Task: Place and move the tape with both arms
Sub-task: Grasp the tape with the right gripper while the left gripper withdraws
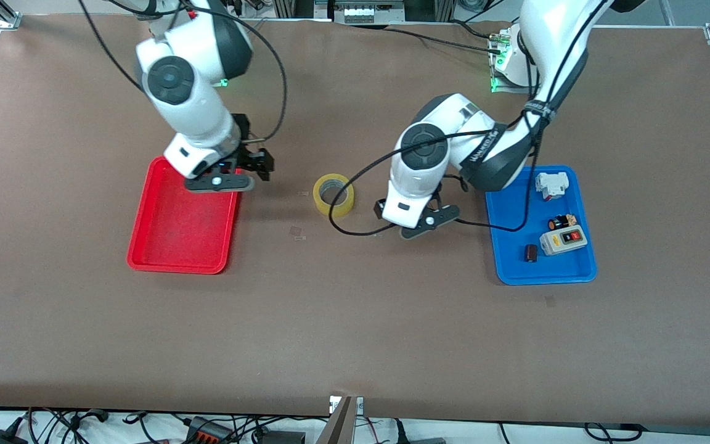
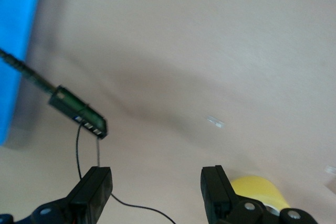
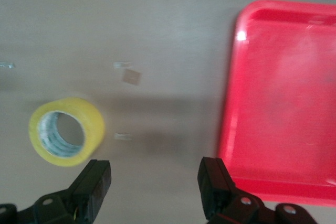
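My right gripper takes hold of the yellow tape by its ring side next, to get the tape into the red tray.
The tape, a yellowish translucent roll, lies flat on the brown table between the two trays. It also shows in the right wrist view, and partly in the left wrist view. My left gripper is open and empty, low over the table between the tape and the blue tray; its fingers hold nothing. My right gripper is open and empty over the edge of the red tray nearest the tape, with nothing between its fingers.
An empty red tray lies toward the right arm's end. A blue tray toward the left arm's end holds a white breaker, a grey switch box and small dark parts. Black cable loops hang beside the tape.
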